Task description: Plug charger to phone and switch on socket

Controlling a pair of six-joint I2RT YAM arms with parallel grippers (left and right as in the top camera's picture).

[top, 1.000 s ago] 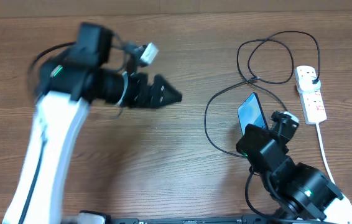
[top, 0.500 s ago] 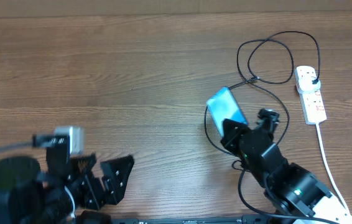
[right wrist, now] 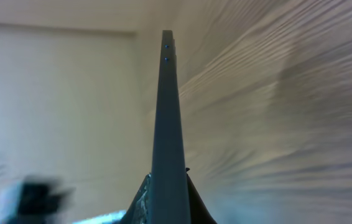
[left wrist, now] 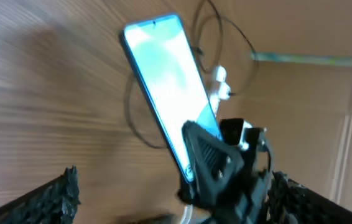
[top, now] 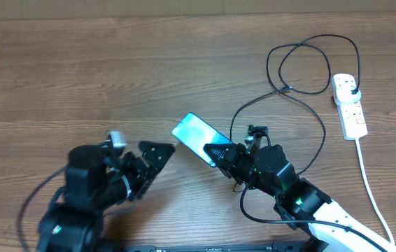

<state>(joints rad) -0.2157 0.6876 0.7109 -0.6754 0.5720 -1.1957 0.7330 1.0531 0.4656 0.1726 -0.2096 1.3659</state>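
Note:
A narrow gap still separates my left gripper's open fingers from the phone's edge, so it's too early for my right gripper to let go. My right gripper should raise the phone [top: 195, 134] about 3 cm first and keep holding it until my left gripper grips it.
My right gripper [top: 217, 154] is shut on the lower end of the phone [top: 195, 134] and holds it tilted above the table's middle, teal screen up. In the right wrist view the phone [right wrist: 168, 118] shows edge-on between the jaws [right wrist: 166, 202]. My left gripper [top: 154, 158] is open and empty, just left of the phone and pointing at it. Its fingers [left wrist: 175, 180] frame the phone [left wrist: 163, 81] in the left wrist view. The charger cable [top: 303, 64] lies in loops at the back right, its white plug [top: 352, 89] in the socket [top: 350, 106]. Its connector tip is hidden.
The socket's thick white cord [top: 370, 183] runs toward the front right edge. Loops of black cable [top: 322, 136] lie around and under my right arm. A cardboard wall [left wrist: 300, 37] stands behind the table.
My right gripper has carried the phone left from near the cable to the table's middle. My left arm has swung from the back left to the front left, its gripper now facing the phone.

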